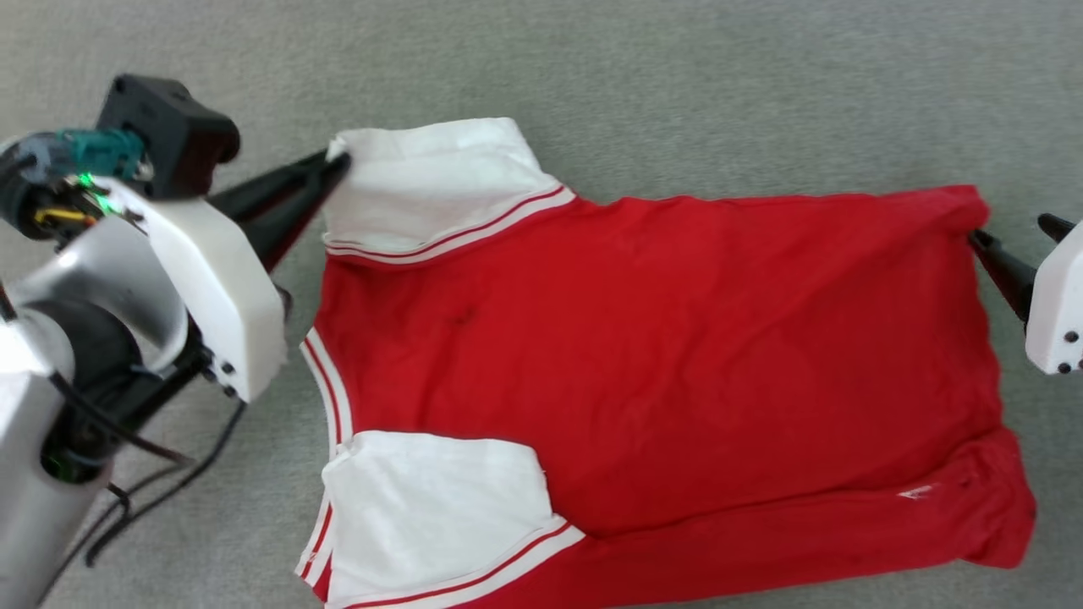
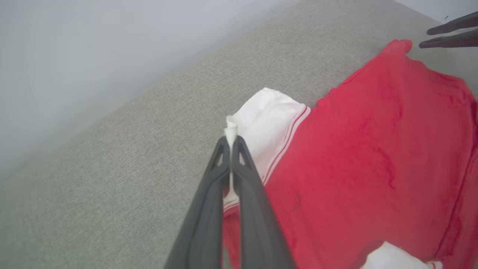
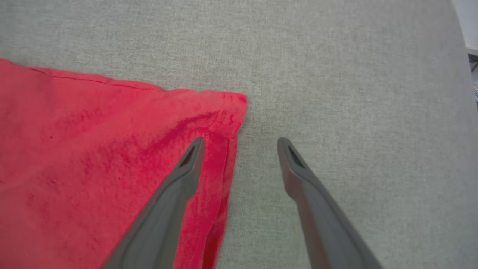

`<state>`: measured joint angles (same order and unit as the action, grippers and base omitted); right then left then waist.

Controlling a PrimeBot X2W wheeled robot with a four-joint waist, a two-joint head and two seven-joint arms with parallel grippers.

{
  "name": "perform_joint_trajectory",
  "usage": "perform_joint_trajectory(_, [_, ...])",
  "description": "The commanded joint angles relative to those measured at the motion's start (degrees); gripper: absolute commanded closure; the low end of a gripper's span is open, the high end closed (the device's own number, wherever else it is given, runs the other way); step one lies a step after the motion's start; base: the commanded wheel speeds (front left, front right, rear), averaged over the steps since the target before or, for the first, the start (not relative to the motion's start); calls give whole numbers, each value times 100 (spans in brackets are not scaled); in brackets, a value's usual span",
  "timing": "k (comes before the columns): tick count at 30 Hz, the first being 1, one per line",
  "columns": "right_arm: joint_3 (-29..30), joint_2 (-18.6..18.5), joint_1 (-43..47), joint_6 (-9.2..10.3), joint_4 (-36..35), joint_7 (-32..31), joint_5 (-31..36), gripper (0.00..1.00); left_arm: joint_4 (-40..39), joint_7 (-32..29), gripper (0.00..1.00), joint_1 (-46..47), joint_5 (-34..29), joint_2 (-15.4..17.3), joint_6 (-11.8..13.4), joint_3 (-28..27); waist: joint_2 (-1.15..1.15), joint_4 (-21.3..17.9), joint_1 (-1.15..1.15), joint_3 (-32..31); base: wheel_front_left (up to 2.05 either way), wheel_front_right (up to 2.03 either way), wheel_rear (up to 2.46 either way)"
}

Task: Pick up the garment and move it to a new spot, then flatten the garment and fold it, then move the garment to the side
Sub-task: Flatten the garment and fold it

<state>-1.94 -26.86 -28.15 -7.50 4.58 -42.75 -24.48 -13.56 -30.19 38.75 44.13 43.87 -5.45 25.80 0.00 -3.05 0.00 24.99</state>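
Observation:
I should grip the red jersey (image 1: 650, 355) next with my right gripper by its hem corner (image 1: 964, 208). Then I can fold it.
The red garment (image 1: 660, 355) lies spread on the grey surface with its plain red side up, collar to the left and hem to the right. The near white sleeve is folded in over the body, and the far one sticks out. My left gripper (image 1: 337, 161) is shut on the corner of the far white sleeve (image 2: 261, 123), a tuft of white cloth pinched between its fingertips (image 2: 231, 142). My right gripper (image 3: 241, 144) is open at the far hem corner (image 3: 227, 108), one finger (image 3: 186, 168) over the red cloth, the other over bare surface. The print is hidden.
The grey fabric surface (image 1: 677, 76) stretches around the garment on all sides. A pale wall (image 2: 93, 45) rises beyond its far edge in the left wrist view. Black cables (image 1: 161, 474) hang from my left arm at the lower left.

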Motion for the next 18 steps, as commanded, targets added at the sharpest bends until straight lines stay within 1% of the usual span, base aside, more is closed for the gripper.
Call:
perform_joint_trajectory(1, [-26,-22,-137,3,103,-175,-14,0,-121,64,100,-137,6,-32,39,-5,0,177,0,133,0,0,0])
perform_joint_trajectory(5, [-104,-199,-464,4,378,-519,133,0,-434,202,100,-297,-70,-58,66,46,0,401,0,261,0,0,0])
perform_joint_trajectory(9, [-176,-229,-673,4,678,-727,139,0,-560,321,100,-328,-133,-95,46,96,0,586,0,354,0,0,0])
perform_joint_trajectory(12, [-403,-313,-643,3,892,-912,206,0,-588,380,100,-300,-173,-124,16,145,0,691,0,405,0,0,0])
perform_joint_trajectory(18, [-823,-254,-430,-7,1240,-975,174,0,-488,499,100,-314,-220,-181,-5,230,0,803,0,448,0,0,0])
